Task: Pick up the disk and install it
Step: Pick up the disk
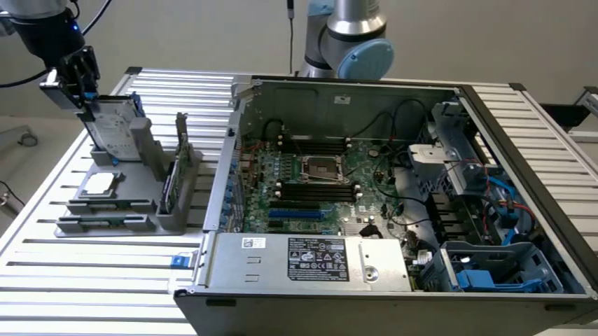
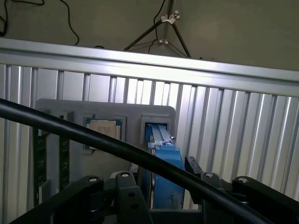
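My gripper's black fingers stand on both sides of the blue carrier (image 1: pixel 91 96), so it is now time for my gripper to close on the disk.
The disk (image 1: pixel 117 126), silver-grey with a white label and a blue carrier, stands upright in a grey holder (image 1: pixel 140 213) at the exterior view's left. My gripper (image 1: pixel 89 94) hangs over its upper edge. In the wrist view the disk (image 2: pixel 163 149) appears edge-on, reaching up between the black fingers (image 2: pixel 126 186). My gripper (image 2: pixel 161 186) is open, with one finger on either side of the blue carrier. The disk still rests in its slot.
An open computer case (image 1: pixel 346 85) fills the middle and right, with a blue caddy (image 1: pixel 486 280) in its front-right bay. The holder also carries a flat silver chip (image 1: pixel 98 184) and upright cards (image 1: pixel 178 175). A black cable (image 2: pixel 93 140) crosses the wrist view. The slatted table (image 1: pixel 94 280) lies underneath.
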`<state>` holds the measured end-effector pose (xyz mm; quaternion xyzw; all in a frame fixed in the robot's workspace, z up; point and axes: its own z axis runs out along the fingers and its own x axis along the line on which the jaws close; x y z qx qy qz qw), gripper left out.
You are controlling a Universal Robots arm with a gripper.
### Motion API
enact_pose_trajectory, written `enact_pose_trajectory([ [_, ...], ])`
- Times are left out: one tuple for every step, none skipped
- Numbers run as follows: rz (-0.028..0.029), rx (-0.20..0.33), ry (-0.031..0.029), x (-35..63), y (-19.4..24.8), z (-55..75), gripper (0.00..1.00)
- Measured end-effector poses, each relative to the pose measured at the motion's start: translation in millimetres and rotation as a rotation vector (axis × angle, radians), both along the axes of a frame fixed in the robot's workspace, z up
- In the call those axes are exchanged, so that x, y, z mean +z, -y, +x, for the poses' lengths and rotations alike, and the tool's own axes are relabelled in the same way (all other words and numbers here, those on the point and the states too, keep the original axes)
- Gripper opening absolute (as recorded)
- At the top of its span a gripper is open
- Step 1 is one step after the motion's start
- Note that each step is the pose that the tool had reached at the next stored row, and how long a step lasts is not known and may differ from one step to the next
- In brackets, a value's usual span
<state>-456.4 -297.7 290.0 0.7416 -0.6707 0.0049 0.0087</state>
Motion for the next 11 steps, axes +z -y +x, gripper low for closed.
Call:
enact_pose_trajectory([
  [0.0001, -0.001, -0.0001, -0.4, -0.5, 0.0, 0.51],
  [0.0003, -0.003, 0.0002, -0.8, -1.0, 0.0, 0.51],
  [0.0004, -0.004, 0.0002, -0.9, -1.1, 0.0, 0.51],
  [0.0005, -0.004, 0.0001, -0.9, -1.1, 0.0, 0.51],
  [0.0004, -0.004, 0.0000, -0.8, -1.1, 0.0, 0.51],
  [0.0005, -0.004, 0.0000, -0.8, -1.1, 0.0, 0.51],
  [0.0004, -0.004, 0.0000, -0.8, -1.1, 0.0, 0.51],
  [0.0004, -0.004, 0.0000, -0.8, -1.2, 0.0, 0.51],
  [0.0005, -0.004, 0.0001, -0.9, -1.2, 0.0, 0.51],
  [0.0005, -0.004, 0.0001, -0.9, -1.2, 0.0, 0.51],
  [0.0005, -0.004, 0.0001, -0.9, -1.2, 0.0, 0.51],
])
